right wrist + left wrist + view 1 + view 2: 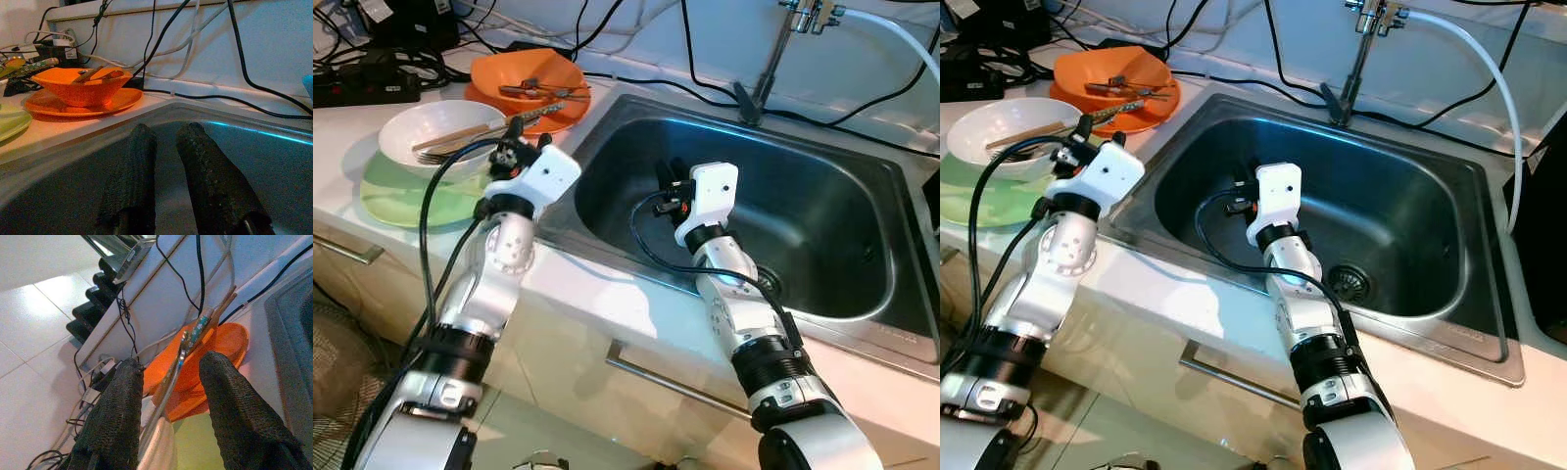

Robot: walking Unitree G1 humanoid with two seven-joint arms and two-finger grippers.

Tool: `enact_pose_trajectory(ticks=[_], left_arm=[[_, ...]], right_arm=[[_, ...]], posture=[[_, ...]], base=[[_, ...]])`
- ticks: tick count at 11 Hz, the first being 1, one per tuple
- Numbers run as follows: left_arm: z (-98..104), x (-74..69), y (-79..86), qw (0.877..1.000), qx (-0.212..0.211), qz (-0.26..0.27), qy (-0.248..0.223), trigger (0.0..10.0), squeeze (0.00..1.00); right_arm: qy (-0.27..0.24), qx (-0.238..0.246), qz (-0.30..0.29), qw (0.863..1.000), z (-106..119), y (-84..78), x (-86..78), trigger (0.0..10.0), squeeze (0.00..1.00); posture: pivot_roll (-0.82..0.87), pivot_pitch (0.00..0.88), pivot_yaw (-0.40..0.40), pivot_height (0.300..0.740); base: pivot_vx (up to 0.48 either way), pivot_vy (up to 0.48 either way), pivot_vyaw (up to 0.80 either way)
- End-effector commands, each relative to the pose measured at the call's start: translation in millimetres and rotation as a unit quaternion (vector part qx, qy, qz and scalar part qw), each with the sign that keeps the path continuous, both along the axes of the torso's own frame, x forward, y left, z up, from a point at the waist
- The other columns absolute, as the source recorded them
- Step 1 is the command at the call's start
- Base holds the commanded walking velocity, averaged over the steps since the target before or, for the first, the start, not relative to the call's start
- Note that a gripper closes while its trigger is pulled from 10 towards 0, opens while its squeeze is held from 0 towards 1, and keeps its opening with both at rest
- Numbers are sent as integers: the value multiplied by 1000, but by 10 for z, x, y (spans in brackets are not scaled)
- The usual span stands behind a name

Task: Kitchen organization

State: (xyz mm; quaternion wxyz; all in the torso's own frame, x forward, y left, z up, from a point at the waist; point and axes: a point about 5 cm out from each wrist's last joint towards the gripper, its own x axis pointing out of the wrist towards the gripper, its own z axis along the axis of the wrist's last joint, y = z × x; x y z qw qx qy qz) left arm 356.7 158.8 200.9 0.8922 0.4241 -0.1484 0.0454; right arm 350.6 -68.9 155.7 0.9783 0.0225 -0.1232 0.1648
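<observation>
The thin metal utensil's tines lie down inside the white bowl among the chopsticks, so my left gripper will next grab the utensil by its protruding handle (169,387).
A white bowl (421,127) with wooden chopsticks (450,137) and a fork (435,155) sits on a green plate (396,201) at the left of the counter. Behind it an orange bowl (524,70) holding utensils (543,91) stands on an orange plate (83,105). My left gripper (517,127) hovers at the white bowl's rim, open. A patterned-handled utensil (193,333) and chopsticks run between its fingers (122,401). My right gripper (668,168) hangs inside the steel sink (607,113), open by a narrow gap, with nothing between its fingers (134,161).
A faucet (773,49) rises behind the sink, and a drain (1349,279) sits in its floor. Black cables and a power strip (362,83) run along the back wall. A drawer handle (675,382) is below the counter edge.
</observation>
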Motion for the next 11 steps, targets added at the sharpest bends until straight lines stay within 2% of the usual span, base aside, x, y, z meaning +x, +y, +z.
enact_pose_trajectory(ticks=[1,4,11], left_arm=[[42,39,-17,1000,5,4,-2,10000,0],[81,199,5,1000,13,13,20,10000,0],[102,326,-29,999,17,15,25,10000,0]], right_arm=[[0,4,-3,1000,4,-17,15,10000,0],[0,4,-3,1000,7,-26,21,10000,0],[14,2,-31,999,-88,-185,8,10000,0]], posture=[[66,10,-44,740],[64,28,-45,740],[46,55,-41,740]], base=[[0,0,0],[0,0,0],[0,0,0]])
